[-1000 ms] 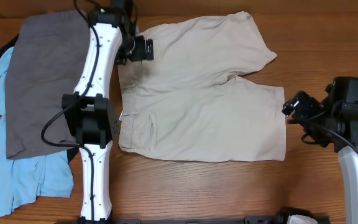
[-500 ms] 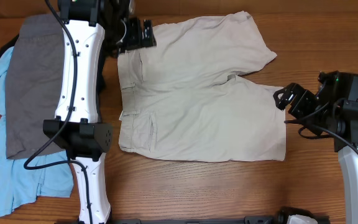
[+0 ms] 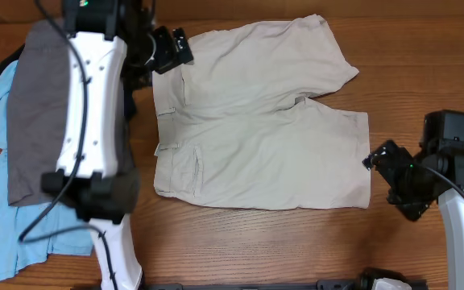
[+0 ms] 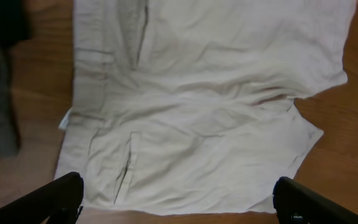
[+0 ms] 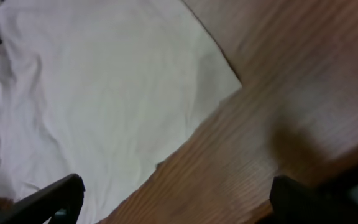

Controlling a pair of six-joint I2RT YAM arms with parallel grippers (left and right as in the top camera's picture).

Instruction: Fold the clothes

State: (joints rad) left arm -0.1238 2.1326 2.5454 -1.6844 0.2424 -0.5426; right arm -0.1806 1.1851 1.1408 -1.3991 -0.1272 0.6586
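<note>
My left gripper will next grab the beige khaki shorts (image 3: 256,121) by the near waistband corner (image 3: 164,188) to fold the near leg over the far one.
Beige khaki shorts (image 3: 256,121) lie flat in the middle of the table, waistband to the left, two legs to the right. My left gripper (image 3: 171,50) is open and empty at the far end of the waistband; its wrist view shows the shorts (image 4: 197,106) spread below the open fingers (image 4: 179,202). My right gripper (image 3: 381,157) is open and empty just off the near leg's hem; its wrist view shows the hem corner (image 5: 104,112) and bare wood between the fingers (image 5: 179,199). A grey garment (image 3: 35,105), a light-blue one (image 3: 6,217) and a black one (image 3: 2,68) lie piled at the left.
The wooden table (image 3: 425,48) shows bare at the right and along the front edge. My left arm's white links (image 3: 95,121) run over the garment pile. A dark fixture (image 3: 377,282) sits at the front edge.
My left arm has swung further left and its gripper stays at the waistband's far end. My right gripper has moved toward the front, down along the near leg's hem.
</note>
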